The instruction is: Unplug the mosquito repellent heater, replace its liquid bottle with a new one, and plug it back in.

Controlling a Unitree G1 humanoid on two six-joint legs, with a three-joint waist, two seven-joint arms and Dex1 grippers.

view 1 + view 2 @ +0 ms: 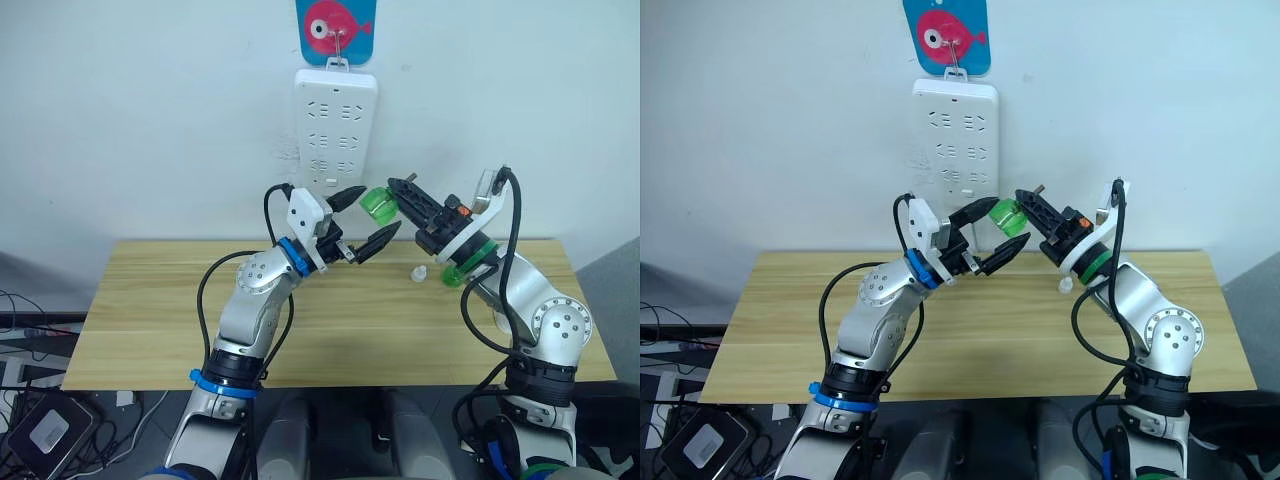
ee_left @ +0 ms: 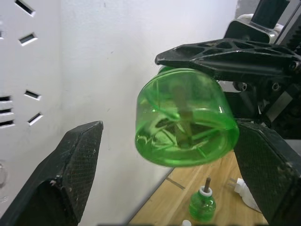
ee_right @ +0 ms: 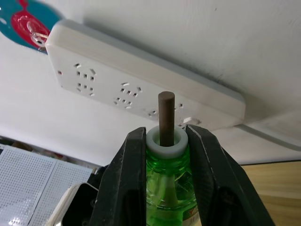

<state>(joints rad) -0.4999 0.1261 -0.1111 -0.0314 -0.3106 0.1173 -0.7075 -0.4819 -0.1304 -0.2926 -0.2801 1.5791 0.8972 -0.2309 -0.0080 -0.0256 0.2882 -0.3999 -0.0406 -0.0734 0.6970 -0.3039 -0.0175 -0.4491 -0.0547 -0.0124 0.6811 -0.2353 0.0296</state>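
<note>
My left gripper grabs the held green bottle by its rounded body (image 1: 379, 206) next, so the green bottle's wick stays free to go into the heater.
My right gripper (image 1: 397, 190) is shut on the neck of a translucent green bottle (image 1: 377, 203), held in the air in front of the wall. Its brown wick (image 3: 165, 117) sticks out past the fingers. My left gripper (image 1: 378, 212) is open, with one black finger on each side of the bottle's base (image 2: 186, 117) and neither touching it. A second green bottle (image 2: 202, 205) stands on the table with its wick bare. I cannot tell which bottle is the new one. Beside it lies the white heater (image 2: 246, 194), one prong showing. A small white cap (image 1: 418, 273) sits on the table.
A long white power strip (image 1: 335, 125) hangs on the wall from a blue hook with a pink fish (image 1: 335, 28), just behind both grippers. The wooden table (image 1: 150, 320) lies below them. Black cables loop off both arms.
</note>
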